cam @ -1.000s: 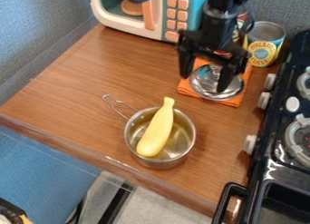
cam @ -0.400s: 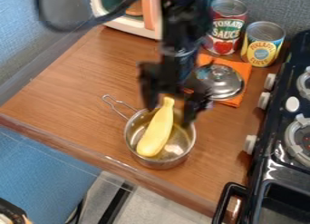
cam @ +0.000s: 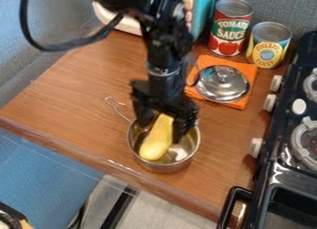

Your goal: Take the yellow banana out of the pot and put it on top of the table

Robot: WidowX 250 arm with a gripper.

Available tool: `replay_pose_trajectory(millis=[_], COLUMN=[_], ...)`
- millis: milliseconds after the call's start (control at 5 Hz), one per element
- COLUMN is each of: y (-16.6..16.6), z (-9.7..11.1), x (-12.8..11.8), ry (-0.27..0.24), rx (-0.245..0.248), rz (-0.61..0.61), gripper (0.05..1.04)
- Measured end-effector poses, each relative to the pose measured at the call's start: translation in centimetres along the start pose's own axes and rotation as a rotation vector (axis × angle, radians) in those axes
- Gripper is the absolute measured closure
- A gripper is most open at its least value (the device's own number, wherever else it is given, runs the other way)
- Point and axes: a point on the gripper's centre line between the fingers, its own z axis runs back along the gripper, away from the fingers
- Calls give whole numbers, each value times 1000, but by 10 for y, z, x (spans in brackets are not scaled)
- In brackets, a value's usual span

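Next, my gripper needs to grab the yellow banana point(cam: 156, 141) by its narrow end to get it out of the pot and onto the table.
The black gripper point(cam: 162, 129) is down at the pot, open, with one finger on each side of the banana's upper part. The yellow banana point(cam: 156, 141) lies slanted in the pot, its thick lower end resting toward the near left wall; its narrow top end is hidden behind the gripper. The silver pot point(cam: 165, 168) stands on the brown wooden table point(cam: 80, 89), its wire handle pointing to the upper left. The pot's back rim is partly covered by the gripper.
A metal lid point(cam: 223, 83) rests on an orange cloth point(cam: 246, 71), right of the arm. Behind are a red can point(cam: 229, 28) and a yellow can point(cam: 269, 45). A toy microwave point(cam: 121, 22) stands at the back, a black stove point(cam: 291, 130) along the right.
From above the lid, the gripper has moved left, toward the camera and down to the pot, its fingers now around the banana. The banana and pot have stayed in place.
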Motion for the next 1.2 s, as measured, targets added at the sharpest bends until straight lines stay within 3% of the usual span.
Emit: replay_pose_trajectory(millis=[200,400,600,800,1000,1200], y=[-4,-4,-9,-10,3,27], z=[-18,-18,-14,26,61,49], x=[0,4,2,16,47,78], ry=[34,31,35,-32,-88,-69], rx=[-35,-38,-44,-49,-35,-7], rz=[1,5,-15,-15,55,134], gripper=[120,393,461,461,461,461])
